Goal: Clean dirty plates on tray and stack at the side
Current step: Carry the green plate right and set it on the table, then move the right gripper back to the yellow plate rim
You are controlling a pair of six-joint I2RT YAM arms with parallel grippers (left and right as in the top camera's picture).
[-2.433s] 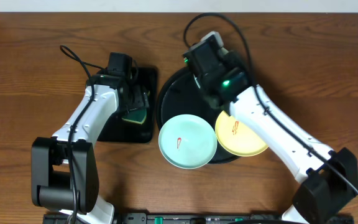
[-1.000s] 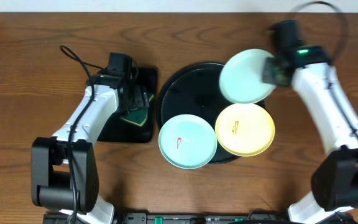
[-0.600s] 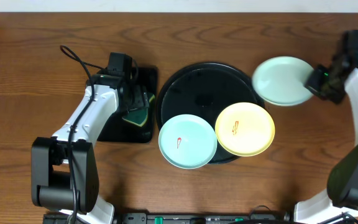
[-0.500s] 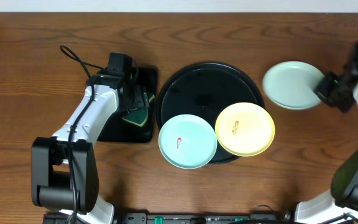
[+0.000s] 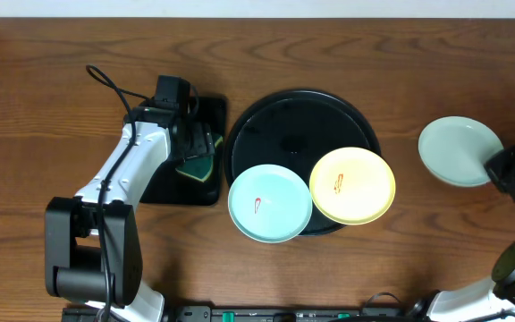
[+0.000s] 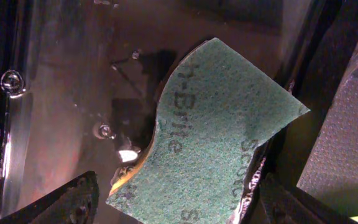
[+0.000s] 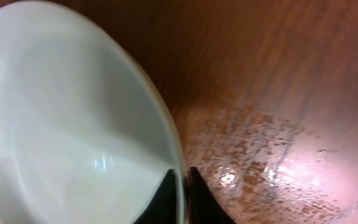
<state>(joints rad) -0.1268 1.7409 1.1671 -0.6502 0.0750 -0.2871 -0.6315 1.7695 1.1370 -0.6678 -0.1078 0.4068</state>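
Note:
The green sponge has to wipe the dirty plates with its flared end, so my left gripper will next pick it up across its long sides and leave that end free.
The round black tray [image 5: 275, 121] sits mid-table. A mint-blue plate [image 5: 270, 203] with a red smear and a yellow plate [image 5: 352, 185] with a red smear rest on its front rim. My right gripper [image 5: 501, 167] is shut on the rim of a clean mint plate [image 5: 457, 151], held over the table at the far right; the wrist view shows the fingers [image 7: 183, 196] pinching the plate [image 7: 73, 124]. My left gripper [image 5: 195, 152] is open around a green sponge [image 6: 222, 143] on the rectangular black tray [image 5: 206, 190].
The left arm lies over the rectangular tray's left side. Bare wooden table [image 5: 436, 241] lies right of the round tray. The table's far edge runs along the top of the overhead view.
My right gripper lifted the mint plate off the round tray's back and carried it right and a little forward, past the tray's edge. The left arm has not moved.

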